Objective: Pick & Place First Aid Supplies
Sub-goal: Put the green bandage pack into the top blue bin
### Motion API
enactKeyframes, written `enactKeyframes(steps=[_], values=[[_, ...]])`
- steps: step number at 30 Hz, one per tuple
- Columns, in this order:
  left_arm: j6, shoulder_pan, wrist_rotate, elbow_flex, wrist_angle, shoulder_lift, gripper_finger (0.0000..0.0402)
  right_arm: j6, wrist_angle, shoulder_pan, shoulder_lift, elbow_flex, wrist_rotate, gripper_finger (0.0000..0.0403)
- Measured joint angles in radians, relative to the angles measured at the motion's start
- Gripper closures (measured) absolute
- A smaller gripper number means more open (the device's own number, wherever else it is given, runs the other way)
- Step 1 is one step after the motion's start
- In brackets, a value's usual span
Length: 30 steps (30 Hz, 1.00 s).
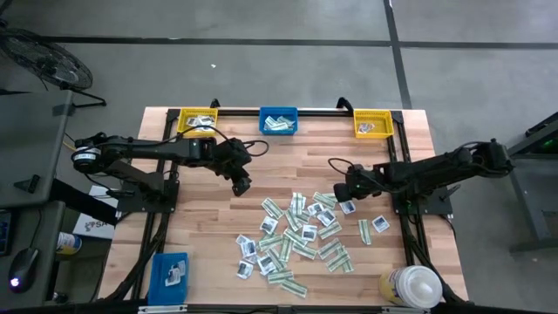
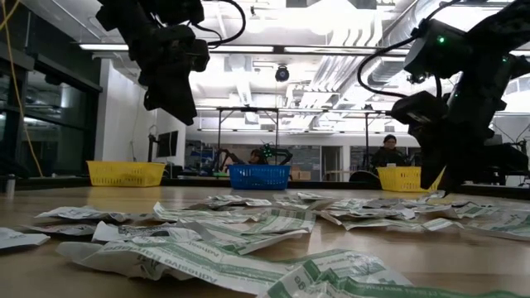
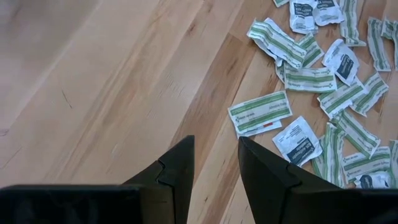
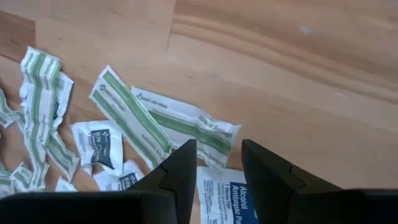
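The fingers of my right gripper are on either side of the green strip's end, down by the white packet (image 4: 226,196), so I should close them on it now.
The first aid supplies (image 1: 301,231) lie scattered flat on the wooden table, right of its middle: squarish white packets with dark marks and narrow green-and-white strips. My right gripper (image 1: 342,190) hovers open at the pile's far right edge. In the right wrist view (image 4: 219,152) its fingers point down over a white packet with blue print (image 4: 227,193), next to a green strip (image 4: 186,121). My left gripper (image 1: 241,183) hangs open over bare wood left of the pile, with nothing between its fingers (image 3: 216,149); the nearest packets (image 3: 260,113) lie just past its fingertips.
Along the far edge stand a yellow bin (image 1: 197,121), a blue bin (image 1: 279,121) and a second yellow bin (image 1: 372,124), each with a few packets inside. Another blue bin (image 1: 170,275) sits at the near left, a white-capped bottle (image 1: 410,286) at the near right.
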Motion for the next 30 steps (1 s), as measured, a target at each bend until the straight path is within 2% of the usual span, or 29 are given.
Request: enactKeyframes(steps=[3,18,30], values=[[0.0,0.0,0.0,0.0,0.0,0.0,0.0278,0.004,0.001,0.0,-0.001,0.0,0.002,0.0291],[0.0,0.0,0.0,0.0,0.0,0.0,0.0278,0.006,0.0,0.0,0.0,0.001,-0.006,0.0398],[0.0,0.0,0.004,0.0,0.0,0.0,0.0278,-0.026,0.007,0.0,-0.047,0.001,0.066,0.0402]])
